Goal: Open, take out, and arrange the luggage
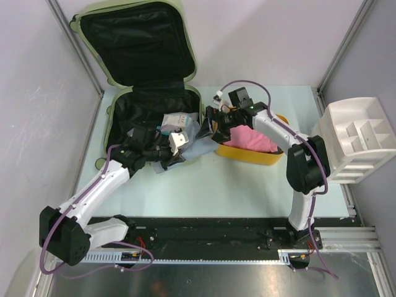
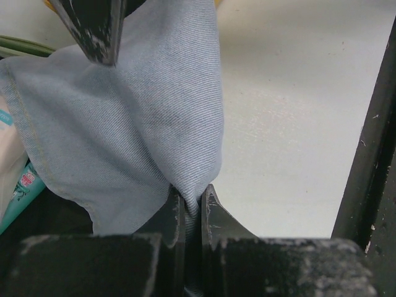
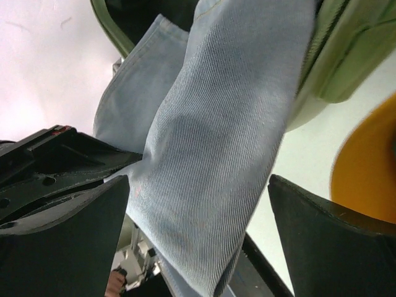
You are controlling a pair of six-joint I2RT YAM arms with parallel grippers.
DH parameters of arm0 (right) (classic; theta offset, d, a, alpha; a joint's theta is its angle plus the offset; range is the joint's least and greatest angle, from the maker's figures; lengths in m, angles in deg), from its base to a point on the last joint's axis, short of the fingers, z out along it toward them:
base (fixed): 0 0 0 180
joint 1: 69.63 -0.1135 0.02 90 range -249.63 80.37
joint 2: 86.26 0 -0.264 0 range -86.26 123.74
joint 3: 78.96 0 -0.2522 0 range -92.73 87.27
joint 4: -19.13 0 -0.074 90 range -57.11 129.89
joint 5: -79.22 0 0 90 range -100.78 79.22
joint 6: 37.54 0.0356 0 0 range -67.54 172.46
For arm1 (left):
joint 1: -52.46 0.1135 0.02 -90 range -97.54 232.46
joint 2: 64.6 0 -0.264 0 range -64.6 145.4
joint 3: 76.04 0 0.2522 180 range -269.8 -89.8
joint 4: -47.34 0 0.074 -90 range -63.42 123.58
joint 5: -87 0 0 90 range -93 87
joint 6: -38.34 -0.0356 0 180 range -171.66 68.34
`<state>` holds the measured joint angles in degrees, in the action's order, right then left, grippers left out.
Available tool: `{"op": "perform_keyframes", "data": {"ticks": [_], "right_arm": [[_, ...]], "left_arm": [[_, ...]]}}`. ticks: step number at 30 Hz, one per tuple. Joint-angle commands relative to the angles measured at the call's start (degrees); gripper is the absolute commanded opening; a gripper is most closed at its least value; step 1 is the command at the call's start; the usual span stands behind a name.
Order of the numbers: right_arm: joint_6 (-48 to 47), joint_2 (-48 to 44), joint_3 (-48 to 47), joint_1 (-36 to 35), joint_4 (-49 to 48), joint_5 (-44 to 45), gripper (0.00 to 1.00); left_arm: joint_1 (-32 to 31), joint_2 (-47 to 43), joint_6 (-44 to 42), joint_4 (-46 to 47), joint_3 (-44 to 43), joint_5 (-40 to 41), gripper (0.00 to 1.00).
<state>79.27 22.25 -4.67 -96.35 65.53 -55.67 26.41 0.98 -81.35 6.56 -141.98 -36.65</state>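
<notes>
I should next use my right gripper to grab the end of the denim cloth nearest the yellow tub, away from my left gripper's fold, so that I can arrange the cloth flat there.
The pale green luggage point(image 1: 109, 127) lies open at the back left, with its lid propped upright and black lining showing. A light blue denim cloth point(image 1: 195, 147) hangs over its right edge. My left gripper point(image 1: 178, 150) is shut on a fold of that cloth point(image 2: 154, 111), pinched between its tips point(image 2: 193, 195). My right gripper point(image 1: 209, 127) is open just above the same cloth; in the right wrist view the cloth point(image 3: 216, 136) hangs between its spread fingers point(image 3: 198, 185) without being gripped. The green shell edge point(image 3: 346, 68) shows behind the cloth.
A yellow tub point(image 1: 247, 156) holding a pink cloth point(image 1: 250, 137) sits right of the luggage; its rim shows in the right wrist view point(image 3: 371, 167). A white divided organizer tray point(image 1: 356, 133) stands at the far right. Teal and white packets point(image 1: 173, 120) lie inside the luggage.
</notes>
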Motion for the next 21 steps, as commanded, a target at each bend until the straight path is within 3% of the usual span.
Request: {"op": "perform_keyframes", "data": {"ticks": [1,6,9,10,12,13,15,16,18,21], "right_arm": [[3.6,2.4,-1.4,-1.3,-2.1,-6.4,0.99],[4.9,2.8,-0.5,-2.4,-3.2,-9.1,0.9],[6.1,2.8,-0.3,-2.4,-4.6,-9.1,0.62],[6.2,2.5,-0.8,-1.9,-4.8,-8.8,0.43],[6.0,2.0,-1.6,-1.2,-5.8,-7.9,0.25],[5.6,1.3,-2.1,-0.6,-5.8,-7.4,0.05],[4.5,0.4,-4.1,0.2,-5.9,-5.7,0.0],[4.2,0.0,-4.7,0.5,-5.9,-5.4,0.0],[3.8,-2.1,-4.8,1.9,-7.0,-3.3,0.0],[3.8,-4.3,-2.6,4.0,-8.2,-0.7,0.0]], "left_arm": [[-1.1,-3.1,-3.2,1.3,0.6,-3.3,0.0],[-1.3,-3.4,-4.0,1.3,1.1,-2.6,0.0],[-1.3,-3.4,-4.1,1.5,1.3,-2.5,0.0],[-1.4,-3.4,-3.9,1.5,1.3,-2.1,0.0],[-1.3,-3.4,-2.2,1.4,0.9,-1.0,0.16],[-1.0,-3.6,-1.0,1.4,0.5,0.3,0.39],[2.6,-4.2,5.1,1.3,-0.9,-0.9,0.66],[4.6,-4.6,10.3,1.3,-1.4,-3.5,0.86],[10.0,-4.4,15.3,1.2,-3.5,-5.2,0.99],[16.4,-4.1,22.7,1.1,-5.0,-6.1,1.0]]}}
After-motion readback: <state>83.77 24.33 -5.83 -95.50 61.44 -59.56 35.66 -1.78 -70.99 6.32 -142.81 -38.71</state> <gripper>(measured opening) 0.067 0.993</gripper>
